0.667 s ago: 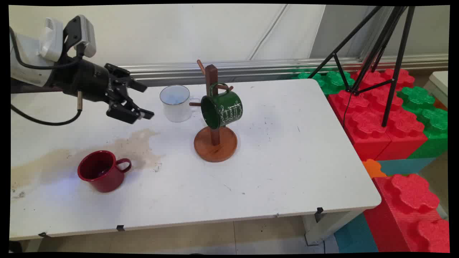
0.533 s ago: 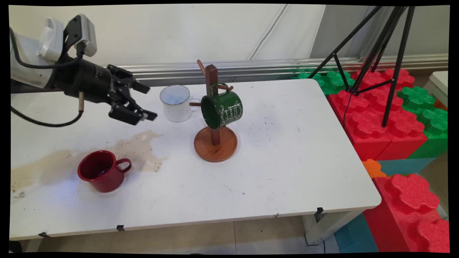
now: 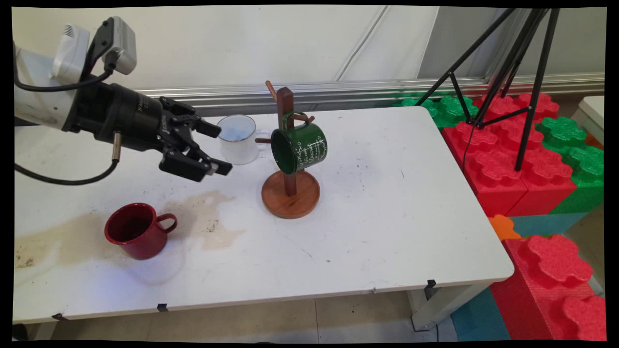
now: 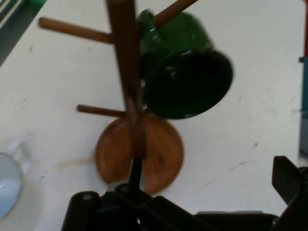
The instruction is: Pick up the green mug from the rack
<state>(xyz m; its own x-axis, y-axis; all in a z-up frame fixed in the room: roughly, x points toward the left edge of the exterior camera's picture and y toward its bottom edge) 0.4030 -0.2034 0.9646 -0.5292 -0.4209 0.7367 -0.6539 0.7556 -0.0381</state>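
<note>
The green mug should be held by its rim [image 3: 284,171] in my gripper next, so the green mug's handle [image 3: 286,119] stays free to slip off the peg.
My black gripper [image 3: 216,148] hangs open and empty above the table, just left of the white mug [image 3: 237,139] and pointing toward the wooden mug tree [image 3: 288,145]. A green mug [image 3: 300,147] hangs by its handle on one peg of the tree. In the hand view the mug tree [image 4: 130,96] stands straight ahead with the green mug [image 4: 185,79] on its right side and the white mug's rim [image 4: 7,185] at the left edge. A red mug [image 3: 135,230] stands upright on the table below the gripper, its handle to the right.
The arm's brownish shadow [image 3: 203,217] spreads over the white table [image 3: 387,217] around the red mug. Red and green foam blocks [image 3: 508,159] and a black tripod [image 3: 512,72] stand off the table's right side. A wall with a metal rail [image 3: 338,89] runs behind.
The gripper has moved to the right and slightly down, toward the white mug and the mug tree, still open. The mugs and the tree have not moved.
</note>
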